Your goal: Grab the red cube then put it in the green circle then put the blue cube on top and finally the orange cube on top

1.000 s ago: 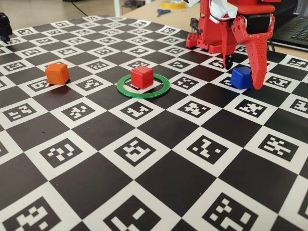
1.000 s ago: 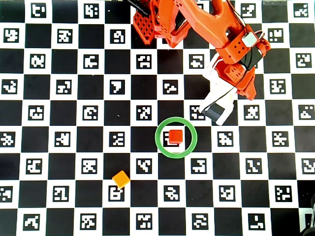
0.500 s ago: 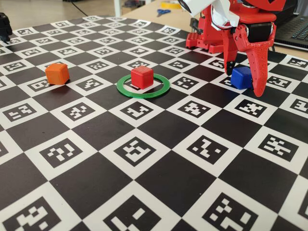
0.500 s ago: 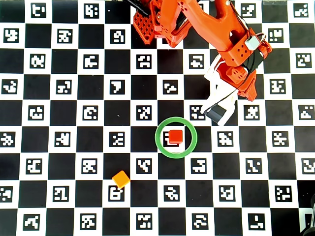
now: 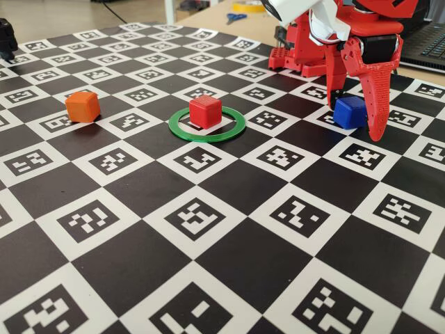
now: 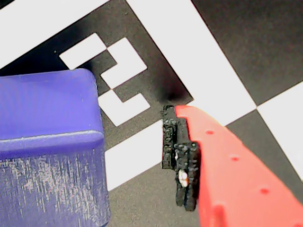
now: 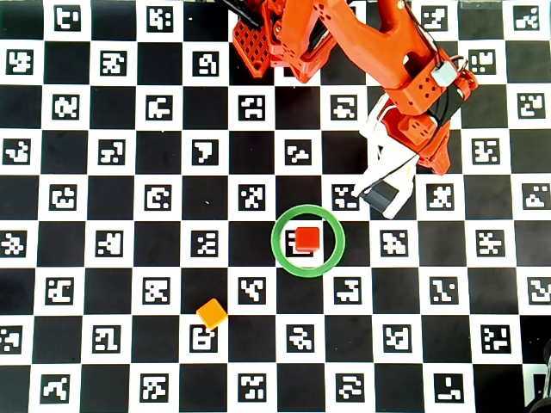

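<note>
I should next grab the blue cube (image 5: 349,112) by its upright sides with my gripper, so that I can stack it on the red cube (image 5: 205,110).
The red cube (image 5: 205,110) (image 7: 307,238) sits inside the green circle (image 5: 233,128) (image 7: 277,241), a little left of its middle in the fixed view. Far to the left of it on the mat stands the orange cube (image 5: 83,106) (image 7: 212,313). The blue cube (image 5: 349,112) (image 6: 47,142) rests on the mat at the right, between the fingers of my gripper (image 5: 353,120) (image 7: 379,194). The gripper is open; its red finger (image 6: 227,179) stands clear of the cube's side in the wrist view. In the overhead view the gripper hides the blue cube.
The mat (image 5: 208,229) is a black-and-white checkerboard with marker squares. The arm's red base (image 5: 306,59) stands at the back right. Scissors (image 5: 235,17) and a laptop (image 5: 424,42) lie beyond the mat's far edge. A black object (image 5: 7,38) sits at the far left.
The red finger has come down beside the blue cube. The gripper shifted slightly downward. No cube has moved.
</note>
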You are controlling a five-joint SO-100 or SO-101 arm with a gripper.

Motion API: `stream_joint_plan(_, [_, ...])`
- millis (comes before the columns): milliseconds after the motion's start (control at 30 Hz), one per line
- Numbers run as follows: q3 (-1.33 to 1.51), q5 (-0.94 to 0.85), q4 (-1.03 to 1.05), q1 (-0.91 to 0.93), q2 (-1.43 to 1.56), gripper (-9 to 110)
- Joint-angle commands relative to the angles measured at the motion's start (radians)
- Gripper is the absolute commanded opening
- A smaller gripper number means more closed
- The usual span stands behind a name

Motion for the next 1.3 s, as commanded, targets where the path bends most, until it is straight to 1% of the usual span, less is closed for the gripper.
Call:
stream_joint_plan(0, [-0.018, 0.003, -0.002, -0.008, 0.012, 46])
stream_joint_plan(300, [-0.020, -0.003, -0.003, -0.008, 0.009, 28])
stream_joint_plan(500, [-0.020, -0.003, -0.003, -0.008, 0.009, 20])
stream_joint_plan(1000, [-0.026, -0.015, 0.012, 0.005, 0.009, 14])
stream_joint_plan(1267, [-0.121, -0.020, 0.146, 0.049, 0.052, 12])
